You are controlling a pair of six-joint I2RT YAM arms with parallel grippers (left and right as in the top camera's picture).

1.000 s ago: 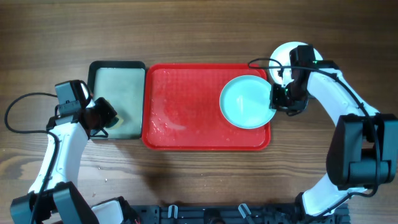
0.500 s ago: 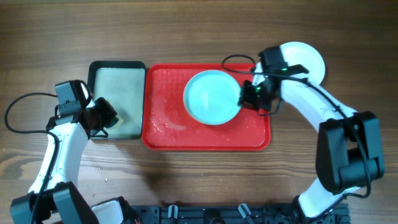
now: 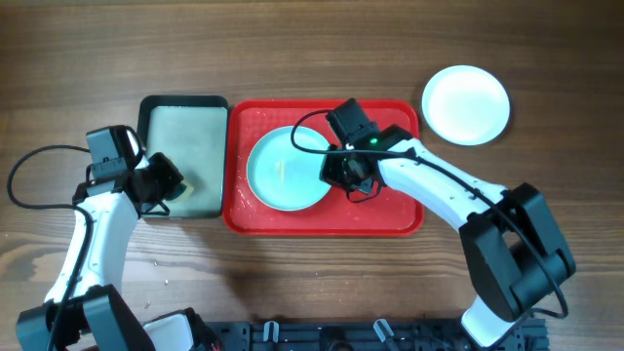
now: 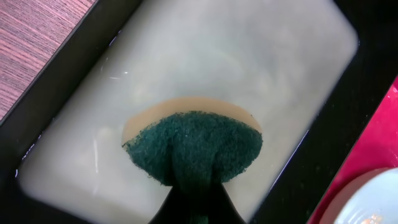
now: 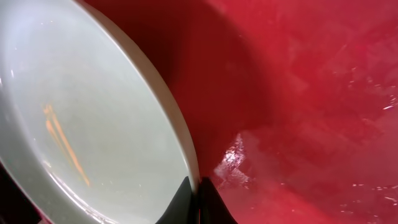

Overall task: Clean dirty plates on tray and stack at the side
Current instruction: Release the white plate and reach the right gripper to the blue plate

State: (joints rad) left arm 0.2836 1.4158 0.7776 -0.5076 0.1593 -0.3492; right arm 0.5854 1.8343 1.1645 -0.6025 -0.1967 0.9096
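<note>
My right gripper is ready to open now: the tray's flat bottom is below, so the pale aqua plate [image 3: 283, 168] would come to rest inside the red tray.
My right gripper [image 3: 336, 174] is shut on the right rim of a pale aqua plate [image 3: 283, 168], which sits over the left half of the red tray [image 3: 390, 210]. In the right wrist view its fingertips [image 5: 196, 199] pinch the plate [image 5: 93, 124] rim, and an orange streak [image 5: 62, 143] marks the plate's inside. A white plate [image 3: 466, 104] lies on the table beyond the tray's right end. My left gripper [image 3: 175, 185] is shut on a dark green sponge [image 4: 193, 146] with a tan underside, over the black-rimmed tray.
The black-rimmed tray [image 3: 183, 99] with a pale green, wet-looking inside stands against the red tray's left end. The red tray's floor [image 5: 311, 93] looks wet and glossy. Bare wooden table surrounds both trays.
My right gripper has carried the aqua plate leftwards, from the tray's right end to its left half. The white plate is now fully uncovered. The left arm has not moved.
</note>
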